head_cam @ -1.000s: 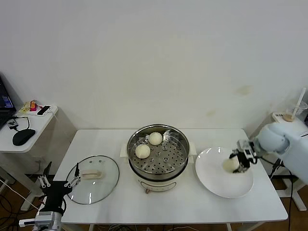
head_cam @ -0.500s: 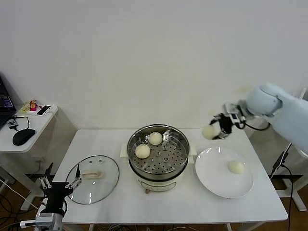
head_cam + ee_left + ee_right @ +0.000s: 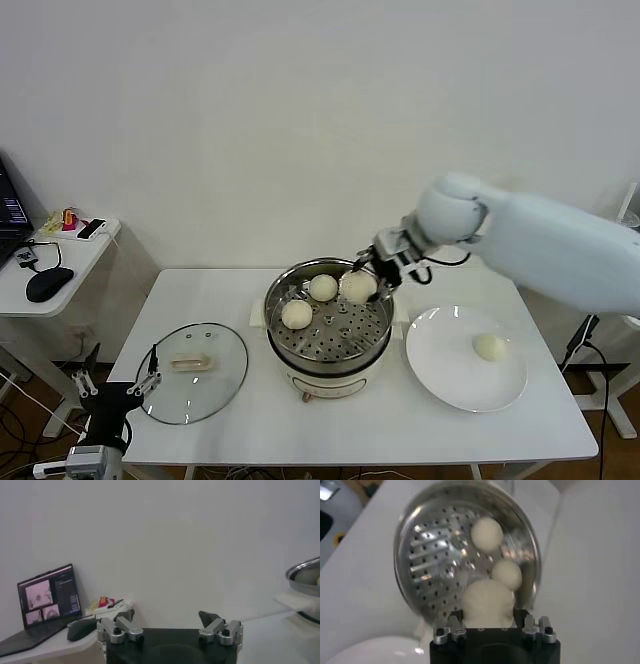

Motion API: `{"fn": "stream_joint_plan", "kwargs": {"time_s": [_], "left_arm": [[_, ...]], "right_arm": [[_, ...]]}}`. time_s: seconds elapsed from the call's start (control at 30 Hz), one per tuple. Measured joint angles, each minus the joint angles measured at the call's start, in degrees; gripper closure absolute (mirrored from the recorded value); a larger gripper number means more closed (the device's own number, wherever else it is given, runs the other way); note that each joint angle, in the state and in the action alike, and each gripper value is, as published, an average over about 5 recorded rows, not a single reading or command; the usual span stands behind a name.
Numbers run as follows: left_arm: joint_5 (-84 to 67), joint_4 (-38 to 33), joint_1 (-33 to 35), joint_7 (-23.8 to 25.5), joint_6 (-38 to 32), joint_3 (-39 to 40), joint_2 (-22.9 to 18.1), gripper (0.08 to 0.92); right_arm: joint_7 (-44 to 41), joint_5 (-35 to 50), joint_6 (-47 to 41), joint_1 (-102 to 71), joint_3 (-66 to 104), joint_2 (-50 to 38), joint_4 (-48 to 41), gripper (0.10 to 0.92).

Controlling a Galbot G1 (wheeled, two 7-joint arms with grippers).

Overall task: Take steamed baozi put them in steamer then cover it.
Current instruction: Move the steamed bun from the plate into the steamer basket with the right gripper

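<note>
The baozi is hanging high above the steamer's perforated bottom, so my right gripper should keep holding the baozi for now. It needs to move about 8 cm across, toward the empty near side of the steamer, and lower about 6 cm before it's time to let go.
My right gripper (image 3: pixel 362 283) is shut on a cream-white baozi (image 3: pixel 487 603) and holds it over the back right of the steel steamer (image 3: pixel 374 340). Two more baozi lie on the perforated bottom, one at the back (image 3: pixel 322 288) and one on the left side (image 3: pixel 296 314). A further baozi (image 3: pixel 488 346) rests on the white plate (image 3: pixel 445 375) to the right. The glass cover (image 3: pixel 222 383) with its beige handle (image 3: pixel 189 363) lies flat on the table left of the steamer. My left gripper (image 3: pixel 112 388) is parked open above the table's front left corner.
The steamer stands on a cream pot base (image 3: pixel 322 383) in the middle of the white table (image 3: pixel 360 430). A side desk (image 3: pixel 60 260) at far left carries a mouse (image 3: pixel 49 284), a laptop (image 3: pixel 42 607) and small items. A white wall runs behind the table.
My right gripper lifted one baozi off the white plate and carried it left, over the steamer. One baozi stays on the plate. The left gripper sank slightly.
</note>
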Motion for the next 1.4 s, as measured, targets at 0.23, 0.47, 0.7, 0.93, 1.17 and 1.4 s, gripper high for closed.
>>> {"fn": "stream_joint_plan", "kwargs": {"time_s": [0.23,0.47,0.7,0.93,1.17,1.4], "left_arm": [[-0.32,-0.20,0.19,0.00,-0.06,-0.71,0.08,0.177],[-0.48,-0.01,0.59,-0.06,-0.33,-1.24,-0.18,0.177],[-0.90,0.20,0.51,-0.09,-0.40,-1.93,-0.07,0.177],[-0.89,0.50,0.49,-0.16,-0.56,-1.88,-0.36,0.177],[-0.85,0.18,0.50,-0.17,-0.60,-1.89,-0.40,0.177],[-0.64,-0.05,0.40,-0.15,-0.60,-1.87,-0.33,0.177]], "right_arm": [[0.94,-4.94,5.06,-1.32,-3.62,4.17,-0.59,0.397],[1.25,-9.89,9.55,-2.50,-5.73,7.36,-1.40,0.397],[0.82,-11.92,12.28,-2.69,-6.68,8.91,-1.15,0.397],[-0.19,-12.81,13.29,-2.46,-7.27,8.75,-0.35,0.395],[-0.46,-12.74,13.80,-2.17,-7.21,8.11,-0.02,0.291],[0.00,-12.92,13.60,-0.96,-6.06,7.17,-1.13,0.204]]}}
